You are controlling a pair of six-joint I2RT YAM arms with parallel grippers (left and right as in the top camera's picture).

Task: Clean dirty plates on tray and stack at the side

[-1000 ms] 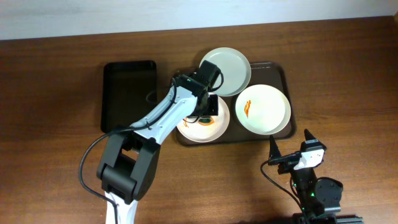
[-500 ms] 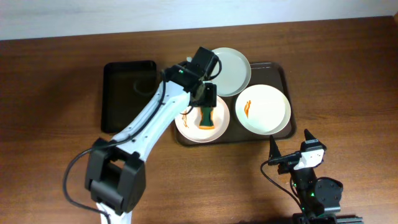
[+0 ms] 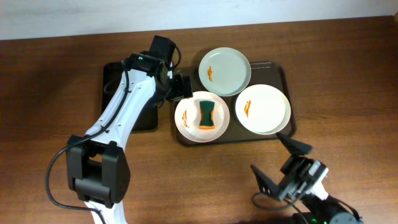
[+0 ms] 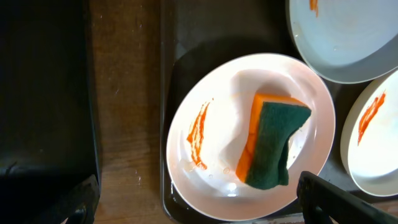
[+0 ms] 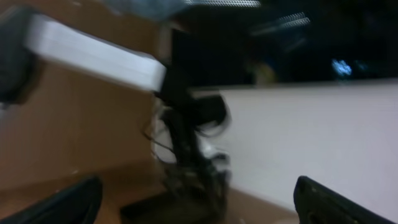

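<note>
I should let my left gripper clean the orange smear, so I should grab the plate holding the sponge by its rim (image 3: pixel 227 119) with my right gripper, opposite that smear.
Three smeared plates lie on the dark brown tray (image 3: pixel 281 133). On the left plate (image 3: pixel 187 119) (image 4: pixel 268 76) rests a green and orange sponge (image 3: pixel 206 116) (image 4: pixel 272 145), beside an orange smear (image 4: pixel 198 133). The back plate (image 3: pixel 229 70) and the right plate (image 3: pixel 266 109) also carry orange smears. My left gripper (image 3: pixel 176 89) (image 4: pixel 198 204) hovers open above the left plate's left edge, holding nothing. At the table's front right, my right gripper (image 3: pixel 280 165) (image 5: pixel 194 205) stands open and empty, tilted away from the tray; its own view is blurred.
A smaller black tray (image 3: pixel 118 93) (image 4: pixel 43 93) lies left of the brown tray, partly under my left arm. A strip of bare wood separates the two trays. The wall runs along the table's back edge.
My left gripper opened, left the sponge lying on the left plate, and pulled back up and to the left. The right arm has swung and tilted at the front right.
</note>
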